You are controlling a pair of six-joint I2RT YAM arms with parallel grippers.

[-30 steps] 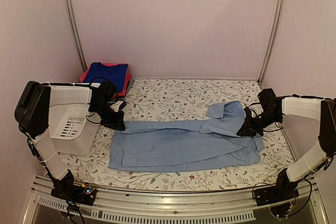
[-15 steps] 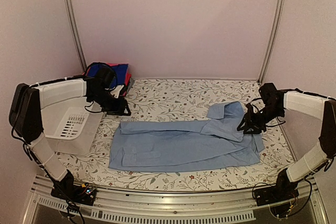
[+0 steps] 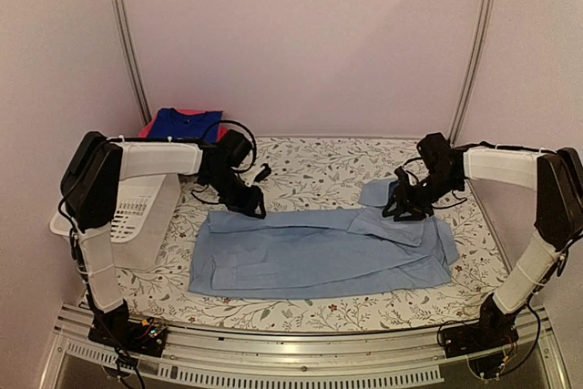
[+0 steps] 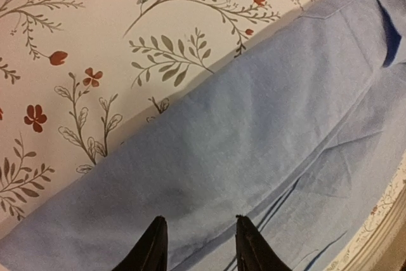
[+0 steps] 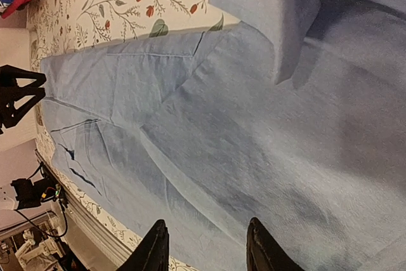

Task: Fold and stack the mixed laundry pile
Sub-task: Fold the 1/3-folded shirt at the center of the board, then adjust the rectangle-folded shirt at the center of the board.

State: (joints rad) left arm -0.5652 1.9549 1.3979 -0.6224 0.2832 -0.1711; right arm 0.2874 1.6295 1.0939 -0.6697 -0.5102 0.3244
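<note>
I should reach the pale-blue shirt [image 3: 319,252] and grip its loose sleeve at the far side with my right gripper, leaving cloth free to hand to my left gripper.
A large pale-blue shirt [image 3: 319,252] lies spread flat across the flowered table, a sleeve [image 3: 383,193] folded up at the right. My left gripper [image 3: 256,206] hovers over the shirt's upper left edge. In the left wrist view the left gripper [image 4: 200,236] stands open above the pale-blue cloth [image 4: 266,125] with nothing between its fingers. My right gripper [image 3: 399,209] hangs over the sleeve. Seen from the right wrist, the right gripper [image 5: 206,245] is open over the shirt [image 5: 254,125] and holds nothing. A folded stack [image 3: 182,125], royal blue on pink-red, sits at the back left.
A white slotted basket [image 3: 137,216] stands at the table's left edge, beside the left arm. Metal frame posts [image 3: 127,43] rise at both back corners. The table's front rail [image 3: 291,343] runs just below the shirt's near edge.
Both grippers went from shut to open and let go of the shirt. The left arm swung right along the shirt's far edge; the right arm moved left and back toward the sleeve's end.
</note>
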